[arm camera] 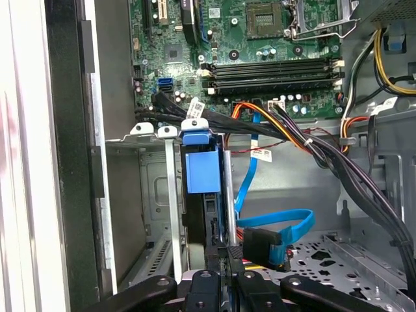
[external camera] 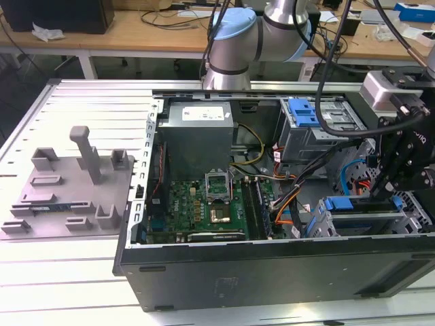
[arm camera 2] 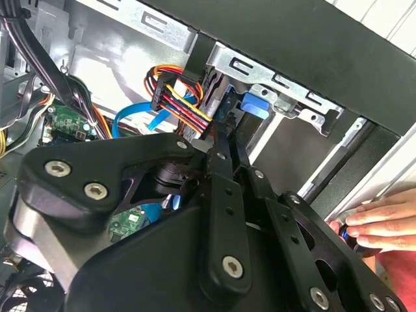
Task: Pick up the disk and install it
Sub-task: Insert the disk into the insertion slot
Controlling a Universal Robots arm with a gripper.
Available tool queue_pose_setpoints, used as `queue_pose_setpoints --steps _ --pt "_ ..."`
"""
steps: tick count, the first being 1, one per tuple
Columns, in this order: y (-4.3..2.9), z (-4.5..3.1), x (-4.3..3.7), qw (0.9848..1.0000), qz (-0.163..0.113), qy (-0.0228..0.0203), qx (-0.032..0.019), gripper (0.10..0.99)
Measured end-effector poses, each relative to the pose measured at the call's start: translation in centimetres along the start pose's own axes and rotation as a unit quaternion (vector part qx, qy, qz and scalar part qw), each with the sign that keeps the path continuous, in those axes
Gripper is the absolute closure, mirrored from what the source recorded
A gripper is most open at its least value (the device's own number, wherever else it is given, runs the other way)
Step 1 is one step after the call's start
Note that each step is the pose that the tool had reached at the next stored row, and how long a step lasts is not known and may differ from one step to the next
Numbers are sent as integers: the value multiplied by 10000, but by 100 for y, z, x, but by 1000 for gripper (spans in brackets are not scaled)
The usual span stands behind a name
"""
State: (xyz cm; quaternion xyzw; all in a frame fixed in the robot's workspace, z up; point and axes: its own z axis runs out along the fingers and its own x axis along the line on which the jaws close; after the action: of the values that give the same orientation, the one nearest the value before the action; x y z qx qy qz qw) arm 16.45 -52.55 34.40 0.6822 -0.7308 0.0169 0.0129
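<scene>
The disk [external camera: 338, 204] sits down between the sides of the silver drive cage [external camera: 360, 221] and would rest in the cage, so the robot's gripper needs to let go of the disk.
The disk [arm camera: 198, 172] stands on edge in a slot of the silver drive cage [arm camera: 146, 133], its blue frame end facing the motherboard. In the exterior view the disk [external camera: 338, 204] sits in the cage [external camera: 360, 221] at the case's near right corner. My gripper [arm camera: 227, 255] hangs right behind the disk's dark rear end, its two black fingers drawn close together. I cannot tell whether they pinch the disk's edge or only touch it. The second wrist view has the gripper [arm camera 2: 229, 140] pointing at the blue frame [arm camera 2: 255, 105]. In the exterior view the gripper [external camera: 389, 182] is above the cage.
The open computer case [external camera: 204, 272] lies on a white table. Blue data cables [arm camera: 273, 227] and bundled power wires [arm camera: 305, 140] run close beside the cage. A second blue-tabbed bay [external camera: 302, 112] sits farther back. A person's hand [arm camera 2: 380, 221] rests by the case edge. A grey fixture [external camera: 75, 183] lies at the exterior view's left.
</scene>
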Motion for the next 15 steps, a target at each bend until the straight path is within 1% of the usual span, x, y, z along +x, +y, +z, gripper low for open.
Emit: queue_pose_setpoints --steps 3,9,11,12,13,14,15 --pt "-2 9 -1 10000 0 0 0 922" --pt "-5 52 0 10000 -1 2 0 922" --pt "-5 56 -1 10000 0 -8 -2 922" --pt "-6 -58 5 10000 -1 -1 0 851" --pt "-7 -138 9 10000 0 -1 0 729" --pt "-7 -176 10 10000 0 -1 0 729" --pt "-8 -216 12 10000 0 0 0 671"
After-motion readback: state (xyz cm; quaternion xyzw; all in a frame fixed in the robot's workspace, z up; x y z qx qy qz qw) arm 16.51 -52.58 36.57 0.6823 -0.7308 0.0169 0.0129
